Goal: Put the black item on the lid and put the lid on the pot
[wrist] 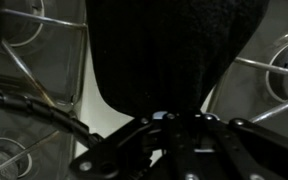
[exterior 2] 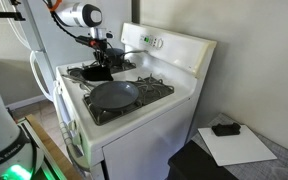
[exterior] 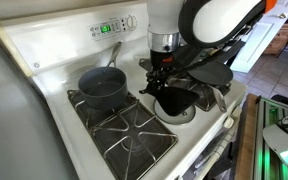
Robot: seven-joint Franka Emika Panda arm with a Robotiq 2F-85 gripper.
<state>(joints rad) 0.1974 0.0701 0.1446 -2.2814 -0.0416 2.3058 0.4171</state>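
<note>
The black item is hanging above the lid, and its lower part droops onto the lid, so the gripper needs to open.
My gripper (exterior: 164,78) is shut on the black item (exterior: 174,100), a floppy black cloth that hangs from the jaws. The cloth's lower part droops onto the lid (exterior: 189,117), whose silvery rim shows beneath it on the stove. In the wrist view the cloth (wrist: 169,50) fills the middle of the picture above the jaws (wrist: 169,125) and hides most of what lies below. The pot (exterior: 102,86), deep and dark grey with a long handle, stands on another burner, apart from the gripper. The gripper (exterior 2: 99,65) and cloth (exterior 2: 96,74) also show in both exterior views.
A wide shallow dark pan (exterior 2: 114,95) sits on a burner next to the gripper; it also shows in an exterior view (exterior: 212,75). Silvery burner grates (exterior: 134,135) cover the white stove top. The control panel (exterior: 109,28) rises behind.
</note>
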